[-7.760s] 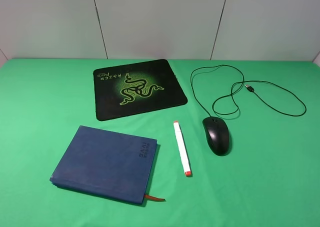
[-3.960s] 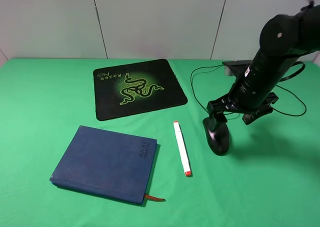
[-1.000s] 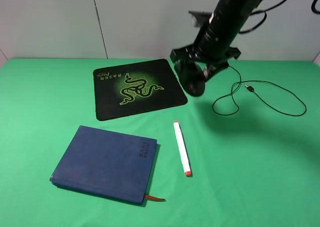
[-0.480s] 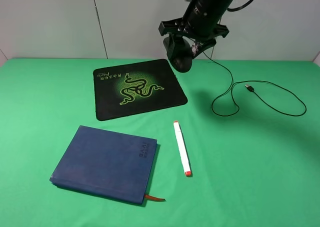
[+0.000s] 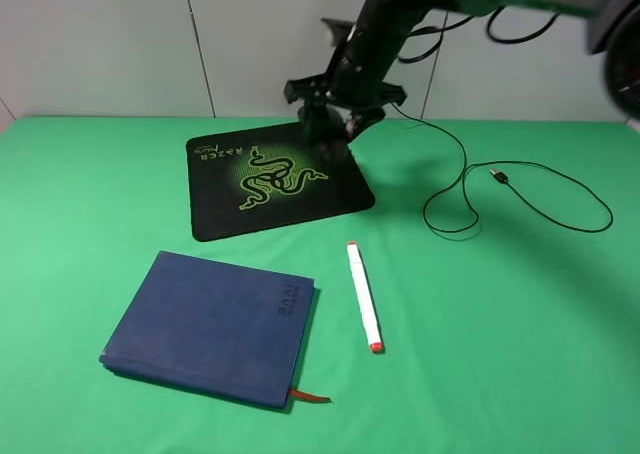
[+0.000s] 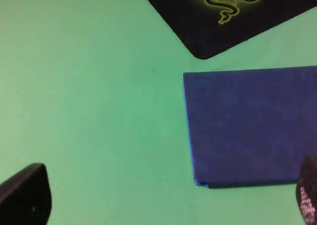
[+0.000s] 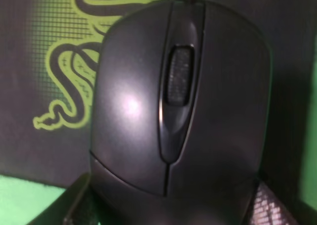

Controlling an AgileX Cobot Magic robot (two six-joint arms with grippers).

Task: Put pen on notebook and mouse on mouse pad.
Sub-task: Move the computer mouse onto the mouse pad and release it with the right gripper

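The mouse's base [image 5: 330, 152] is above the black mouse pad [image 5: 230, 194] in the exterior view, so I will lower the mouse onto it before my right gripper lets go.
My right gripper [image 5: 333, 122] is shut on the black mouse [image 5: 325, 139] and holds it over the far right part of the black Razer mouse pad [image 5: 225, 199]. Whether the mouse touches the pad I cannot tell. In the right wrist view the mouse [image 7: 178, 101] fills the picture, with the green snake logo [image 7: 69, 81] beneath it. The white pen [image 5: 363, 296] lies on the green cloth, right of the blue notebook [image 5: 210, 324]. My left gripper [image 6: 166, 197] hangs open above the cloth near the notebook [image 6: 247, 126], and does not show in the exterior view.
The mouse's thin cable [image 5: 520, 189] trails from the gripper across the right half of the table, looping to its USB plug [image 5: 499, 176]. A green cloth [image 5: 520, 354] covers the table. A pale panelled wall stands behind.
The right arm has carried the mouse leftward and down, from above the pad's far right corner to low over the pad. Pen and notebook have not moved.
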